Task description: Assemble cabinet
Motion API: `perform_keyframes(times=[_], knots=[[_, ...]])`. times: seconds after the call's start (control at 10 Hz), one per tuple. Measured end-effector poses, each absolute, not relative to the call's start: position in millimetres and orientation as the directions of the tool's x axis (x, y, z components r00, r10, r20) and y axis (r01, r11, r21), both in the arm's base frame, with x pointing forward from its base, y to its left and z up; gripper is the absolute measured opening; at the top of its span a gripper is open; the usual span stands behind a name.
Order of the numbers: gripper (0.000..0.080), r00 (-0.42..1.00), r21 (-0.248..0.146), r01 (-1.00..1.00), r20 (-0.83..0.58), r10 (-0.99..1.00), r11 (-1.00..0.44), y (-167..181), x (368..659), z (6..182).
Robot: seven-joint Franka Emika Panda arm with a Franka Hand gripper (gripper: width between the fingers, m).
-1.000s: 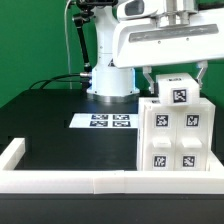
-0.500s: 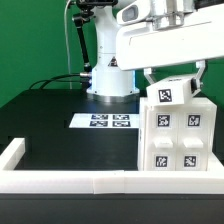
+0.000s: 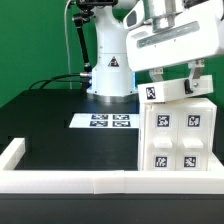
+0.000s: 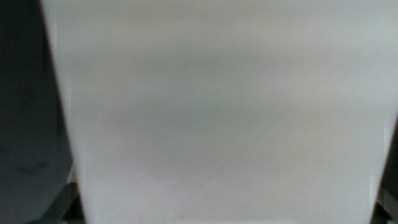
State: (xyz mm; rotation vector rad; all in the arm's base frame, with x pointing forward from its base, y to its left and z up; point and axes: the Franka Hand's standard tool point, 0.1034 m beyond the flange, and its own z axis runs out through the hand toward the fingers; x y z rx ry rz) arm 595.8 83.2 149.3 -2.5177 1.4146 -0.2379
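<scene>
The white block is still tilted at the top of the cabinet body, so my gripper needs to set it flat first and only then let go of the block.
The white cabinet body (image 3: 180, 140) stands at the exterior view's right, its front bearing several square marker tags. My gripper (image 3: 172, 82) is directly above it, its grey fingers (image 3: 146, 79) on either side of a small white block (image 3: 178, 92) with one tag. The gripper is shut on this block and holds it tilted on the body's top, its end toward the exterior view's left lower. In the wrist view a plain white surface (image 4: 222, 110) fills nearly the whole picture and hides most of the fingertips.
The marker board (image 3: 105, 121) lies on the black table behind and to the left of the cabinet. The arm's white base (image 3: 110, 75) stands at the back. A low white border frame (image 3: 60, 178) runs along the table's front edge.
My gripper has rotated. The white block on the body's top has turned with it.
</scene>
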Motion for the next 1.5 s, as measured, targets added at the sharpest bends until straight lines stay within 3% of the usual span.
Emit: perform_keyframes(times=[0.6,1.0,1.3,1.5], knots=[[0.0544,0.216,-0.29,-0.94,-0.101,-0.971,-0.179,82.7,595.6,149.1],[0.0544,-0.148,-0.235,-0.949,-0.259,-0.954,0.211,79.2,594.3,148.1],[0.0543,-0.407,-0.147,-0.869,-0.329,-0.852,0.472,79.8,593.5,147.2],[0.0543,-0.436,-0.136,-0.855,-0.334,-0.836,0.501,79.8,593.6,147.0]])
